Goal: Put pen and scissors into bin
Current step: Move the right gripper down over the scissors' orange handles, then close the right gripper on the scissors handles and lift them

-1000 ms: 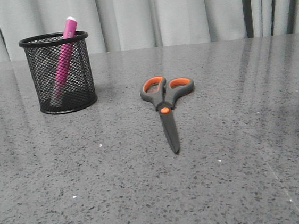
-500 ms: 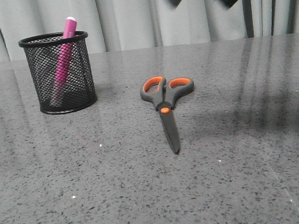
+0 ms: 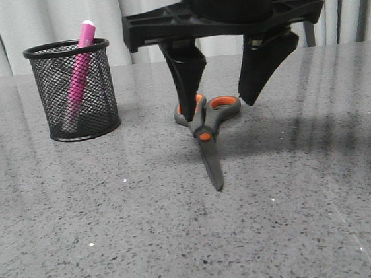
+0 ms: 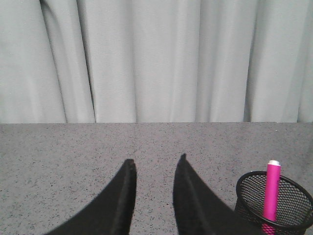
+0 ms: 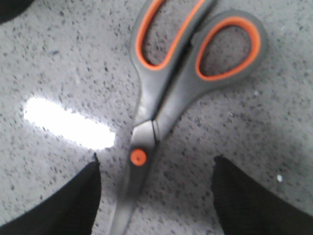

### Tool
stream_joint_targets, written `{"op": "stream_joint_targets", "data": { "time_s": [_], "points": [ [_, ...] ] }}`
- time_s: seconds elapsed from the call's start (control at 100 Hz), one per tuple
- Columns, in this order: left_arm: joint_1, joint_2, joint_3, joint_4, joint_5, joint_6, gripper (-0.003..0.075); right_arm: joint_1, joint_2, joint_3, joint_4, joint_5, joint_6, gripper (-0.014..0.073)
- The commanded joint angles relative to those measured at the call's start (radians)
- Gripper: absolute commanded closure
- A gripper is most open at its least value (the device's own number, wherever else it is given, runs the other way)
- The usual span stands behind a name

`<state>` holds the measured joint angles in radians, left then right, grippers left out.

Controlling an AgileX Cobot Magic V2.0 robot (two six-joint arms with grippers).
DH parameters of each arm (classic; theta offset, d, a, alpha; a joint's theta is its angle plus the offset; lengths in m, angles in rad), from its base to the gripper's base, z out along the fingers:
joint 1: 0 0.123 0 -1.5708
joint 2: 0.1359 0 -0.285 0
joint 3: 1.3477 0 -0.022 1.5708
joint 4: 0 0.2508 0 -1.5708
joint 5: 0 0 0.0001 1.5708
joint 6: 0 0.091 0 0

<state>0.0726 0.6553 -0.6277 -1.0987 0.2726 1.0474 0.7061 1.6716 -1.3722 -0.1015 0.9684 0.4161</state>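
Note:
My right gripper should move about 4 cm toward the scissors' handles and about 3 cm down before it closes on them. Its fingers are above the scissors' pivot screw, so they would miss the handles if they closed now.
The grey scissors (image 3: 207,146) with orange loops lie flat on the table, blades toward the front. My right gripper (image 3: 218,107) is open and hangs low over their pivot screw, one finger on each side. In the right wrist view the scissors (image 5: 166,98) lie between the spread fingers of the gripper (image 5: 156,161), the orange pivot nearer one finger, with no contact visible. The pink pen (image 3: 80,70) stands leaning in the black mesh bin (image 3: 104,88) at the back left. My left gripper (image 4: 156,158) is open and empty, with the bin (image 4: 244,178) and pen (image 4: 270,191) off to one side.
A grey speckled tabletop (image 3: 313,218) runs back to a pale curtain (image 3: 145,4). The right arm's black wrist body (image 3: 225,8) fills the upper middle of the front view.
My right gripper has come down from the top of the front view to just above the scissors' pivot screw, jaws open. The scissors, pen and bin have not moved.

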Motion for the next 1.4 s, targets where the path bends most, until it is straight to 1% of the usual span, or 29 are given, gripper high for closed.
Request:
{"op": "stream_joint_targets", "data": {
  "time_s": [0.0,0.09,0.23,0.38,0.83,0.93,0.96,1.0,1.02,1.04,1.05,1.1,1.12,1.14,1.22,1.24,1.39],
  "points": [
    [0.003,-0.002,-0.029,-0.028,-0.04,-0.011,0.0554,0.002,-0.035,-0.033,-0.013,-0.073,0.025,0.0162],
    [-0.011,-0.002,-0.029,-0.028,-0.044,-0.011,0.0554,0.002,-0.034,-0.033,-0.013,-0.102,0.039,0.0162],
    [-0.029,-0.002,-0.029,-0.028,-0.046,-0.011,0.0554,-0.01,-0.014,-0.033,-0.018,-0.105,0.039,0.0162],
    [-0.028,-0.002,-0.029,-0.028,-0.048,-0.011,0.0554,-0.036,0.015,-0.033,-0.018,-0.101,0.039,0.0162],
    [-0.028,-0.002,-0.029,-0.028,-0.048,-0.011,0.0554,-0.036,0.082,-0.048,-0.01,-0.155,0.039,0.0162],
    [-0.028,-0.002,-0.029,-0.028,-0.048,-0.011,0.0554,-0.036,0.09,-0.048,-0.026,-0.163,0.039,0.0171],
    [-0.028,-0.002,-0.029,-0.028,-0.048,-0.011,0.0554,-0.036,0.093,-0.048,-0.034,-0.166,0.039,0.0191],
    [-0.028,-0.002,-0.029,-0.028,-0.048,-0.011,0.0554,-0.036,0.093,-0.048,-0.041,-0.168,0.039,0.0246],
    [-0.028,-0.002,-0.029,-0.028,-0.048,-0.011,0.0554,-0.036,0.093,-0.048,-0.043,-0.168,0.039,0.0281],
    [-0.028,-0.002,-0.029,-0.028,-0.048,-0.011,0.0554,-0.036,0.093,-0.048,-0.045,-0.168,0.039,0.0335],
    [-0.028,-0.002,-0.029,-0.028,-0.048,-0.011,0.0554,-0.036,0.093,-0.048,-0.045,-0.168,0.039,0.0335],
    [-0.028,-0.002,-0.029,-0.028,-0.048,-0.011,0.0554,-0.036,0.093,-0.048,-0.05,-0.168,0.039,0.0449],
    [-0.028,-0.002,-0.029,-0.028,-0.048,-0.011,0.0554,-0.036,0.093,-0.048,-0.051,-0.166,0.039,0.0477],
    [-0.028,-0.002,-0.029,-0.028,-0.048,-0.011,0.0554,-0.036,0.093,-0.048,-0.054,-0.163,0.039,0.053],
    [-0.028,-0.002,-0.029,-0.028,-0.048,-0.011,0.0554,-0.036,0.093,-0.048,-0.054,-0.16,0.039,0.0655],
    [-0.028,-0.002,-0.029,-0.028,-0.048,-0.011,0.0554,-0.036,0.093,-0.048,-0.056,-0.16,0.039,0.0669],
    [-0.028,-0.002,-0.029,-0.028,-0.048,-0.011,0.0554,-0.036,0.064,-0.048,-0.07,-0.176,0.039,0.0658]
  ]
}}
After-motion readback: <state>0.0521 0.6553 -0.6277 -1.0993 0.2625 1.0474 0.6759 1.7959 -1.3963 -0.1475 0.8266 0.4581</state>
